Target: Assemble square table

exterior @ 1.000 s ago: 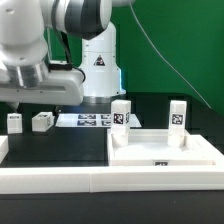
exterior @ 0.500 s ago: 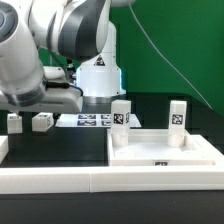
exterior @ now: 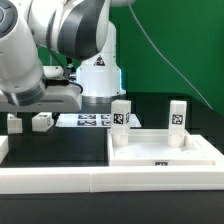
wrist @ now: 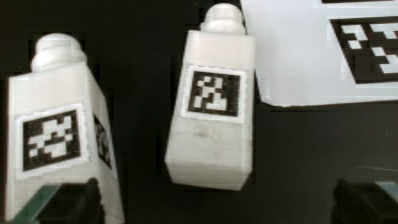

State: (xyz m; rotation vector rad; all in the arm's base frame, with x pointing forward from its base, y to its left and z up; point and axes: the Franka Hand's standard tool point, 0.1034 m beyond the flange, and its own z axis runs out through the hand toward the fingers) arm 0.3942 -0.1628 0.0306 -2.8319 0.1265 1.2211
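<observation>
My fingers are still above the leg, short of its bottom end, so it is too early to close. The gripper should move about 4 cm toward the leg's black-and-white tag and lower about 2 cm first, then close on the leg.
The white square table slab (exterior: 165, 152) lies at the exterior view's right, with two tagged legs (exterior: 120, 113) (exterior: 177, 114) standing upright at its back corners. Two more white legs (exterior: 12, 122) (exterior: 42, 121) lie on the black surface at the exterior view's left, under the arm's hand (exterior: 45, 92). In the wrist view these two lie side by side, one leg (wrist: 217, 110) between the jaws' line and the other (wrist: 57, 135) beside one fingertip. My gripper (wrist: 214, 203) is open just above them, holding nothing.
The marker board (exterior: 88, 120) (wrist: 347, 45) lies flat just beyond the loose legs, in front of the robot's base (exterior: 98, 68). A long white rail (exterior: 60, 178) runs along the front of the black work surface.
The arm's upper links have swung in over the exterior view's left, and the hand has sunk a little toward the two loose legs. The jaws stay open.
</observation>
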